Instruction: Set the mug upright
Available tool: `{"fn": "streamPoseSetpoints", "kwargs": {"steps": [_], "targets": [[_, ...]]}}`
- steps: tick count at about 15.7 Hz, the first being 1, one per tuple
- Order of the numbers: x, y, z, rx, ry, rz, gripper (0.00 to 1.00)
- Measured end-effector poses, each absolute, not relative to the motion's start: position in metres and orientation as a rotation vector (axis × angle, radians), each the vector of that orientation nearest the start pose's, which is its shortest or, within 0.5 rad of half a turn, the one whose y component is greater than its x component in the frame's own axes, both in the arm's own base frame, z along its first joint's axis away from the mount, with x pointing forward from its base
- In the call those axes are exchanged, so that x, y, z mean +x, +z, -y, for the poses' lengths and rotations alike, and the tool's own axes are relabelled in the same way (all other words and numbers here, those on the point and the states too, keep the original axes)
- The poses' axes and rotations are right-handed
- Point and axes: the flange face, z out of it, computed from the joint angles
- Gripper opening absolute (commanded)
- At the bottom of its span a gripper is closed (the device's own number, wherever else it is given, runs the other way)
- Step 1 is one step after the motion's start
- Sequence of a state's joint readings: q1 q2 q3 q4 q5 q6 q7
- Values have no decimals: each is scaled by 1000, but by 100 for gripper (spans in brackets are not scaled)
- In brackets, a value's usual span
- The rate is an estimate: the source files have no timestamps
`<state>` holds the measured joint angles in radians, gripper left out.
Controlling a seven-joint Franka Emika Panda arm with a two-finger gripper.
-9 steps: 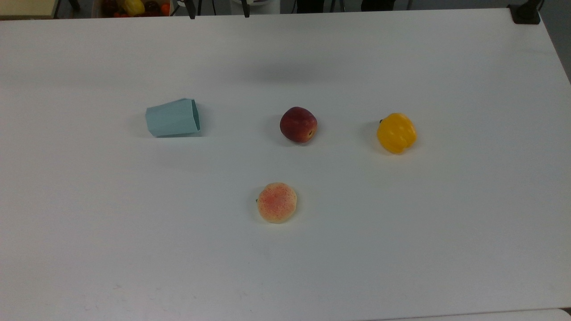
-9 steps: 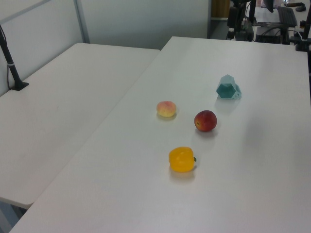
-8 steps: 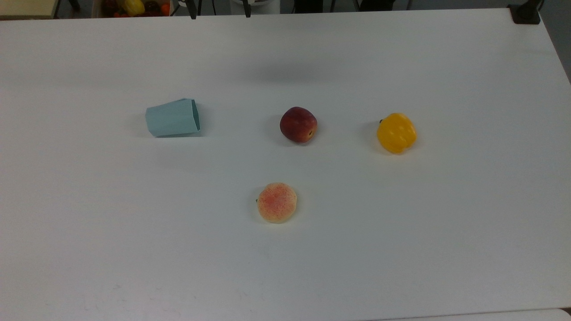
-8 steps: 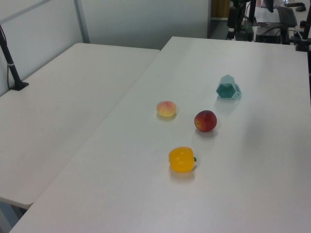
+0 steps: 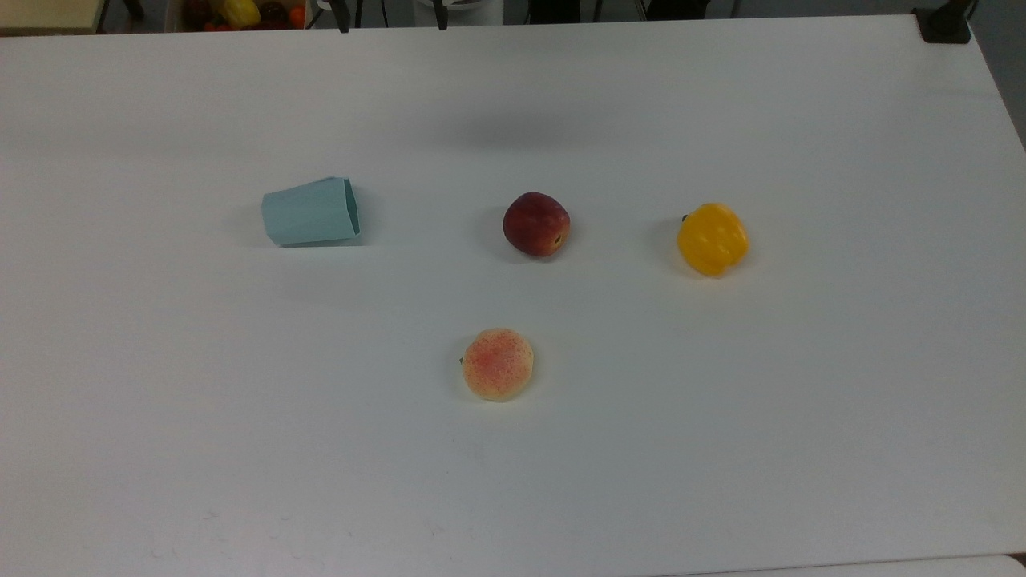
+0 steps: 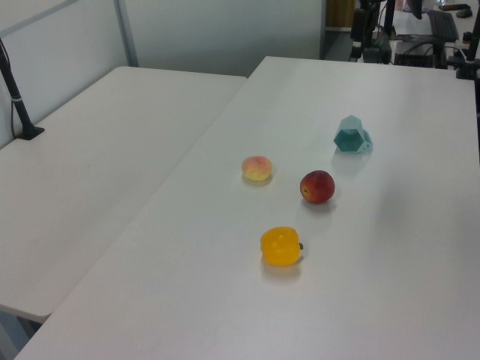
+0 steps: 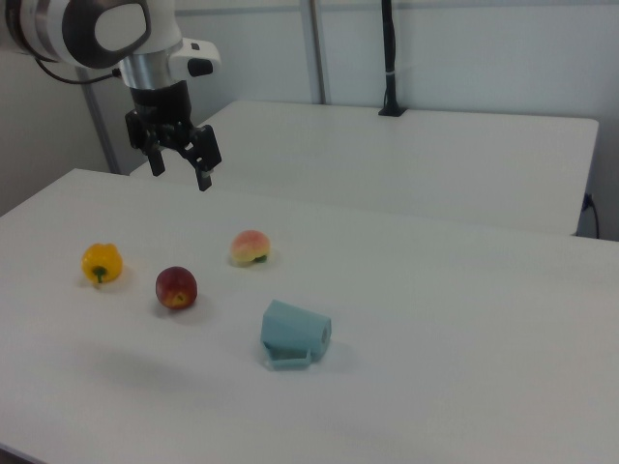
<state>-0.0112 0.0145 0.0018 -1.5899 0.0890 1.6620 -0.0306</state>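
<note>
To set the mug upright on the tabletop, my gripper should next grip the mug by the rim of its opening (image 6: 349,130).
The mug (image 5: 311,212) is a pale teal faceted cup lying on its side on the white table (image 5: 721,417), with its mouth toward the top view's right. In the left view the mug (image 6: 352,136) shows its dark open mouth. In the right view the mug (image 7: 295,331) lies in front of the fruits. My gripper (image 7: 182,176) hangs open and empty in the air, well above the table, up and to the right view's left of the mug, above the fruits.
A dark red peach (image 5: 536,223), a yellow pepper (image 5: 712,239) and a pale speckled peach (image 5: 498,364) lie to the top view's right of the mug. A second white table (image 6: 90,172) adjoins. A black clamp (image 5: 946,24) sits at the far corner.
</note>
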Motion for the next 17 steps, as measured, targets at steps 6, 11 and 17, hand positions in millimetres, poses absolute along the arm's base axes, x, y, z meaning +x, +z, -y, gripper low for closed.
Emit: {"fn": "streamPoseSetpoints", "kwargs": {"steps": [6, 11, 17], "targets": [[568, 616, 3, -3053, -92, 6, 100], [567, 627, 3, -3086, -126, 18, 100], [571, 626, 5, -3277, -153, 96, 100]]}}
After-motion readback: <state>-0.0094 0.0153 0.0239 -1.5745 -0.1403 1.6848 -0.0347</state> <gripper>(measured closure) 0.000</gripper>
